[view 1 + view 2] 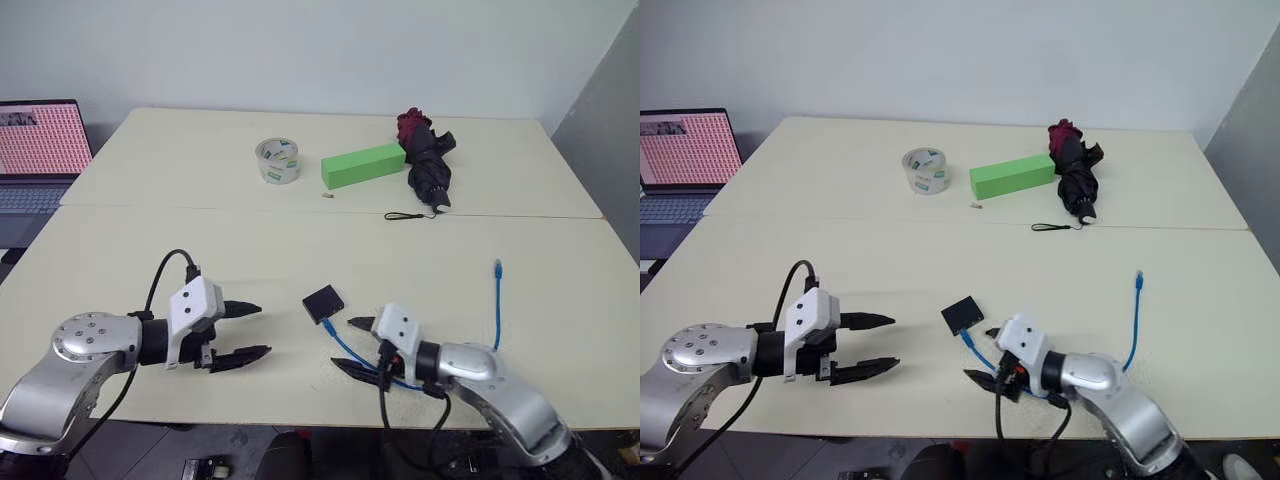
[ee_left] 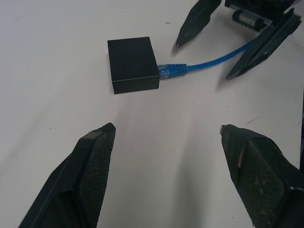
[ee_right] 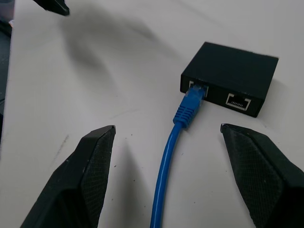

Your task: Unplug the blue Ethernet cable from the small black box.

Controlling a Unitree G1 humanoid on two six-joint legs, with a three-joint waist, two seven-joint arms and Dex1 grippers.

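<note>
The robot's right gripper will next grab the blue Ethernet cable by its plug (image 1: 328, 326) to unplug it from the small black box (image 1: 323, 302).
The small black box (image 1: 323, 302) lies flat on the cream table (image 1: 150, 250), near its front edge. The blue Ethernet cable (image 3: 171, 152) is plugged into one of the box's two side ports. From there it runs under my right arm, and its free end (image 1: 497, 268) lies further right. My right gripper (image 1: 342, 343) is open, its fingers straddling the cable just short of the box without touching it. My left gripper (image 1: 262, 330) is open and empty to the left of the box, pointing toward it. In the left wrist view the box (image 2: 133, 64) lies ahead of the spread fingers.
Toward the back of the table are a roll of clear tape (image 1: 278, 161), a green block (image 1: 362, 164) and a folded black umbrella (image 1: 428, 160) with its strap (image 1: 410, 215). An open laptop (image 1: 38, 150) stands off the table's left edge. A seam crosses the table mid-depth.
</note>
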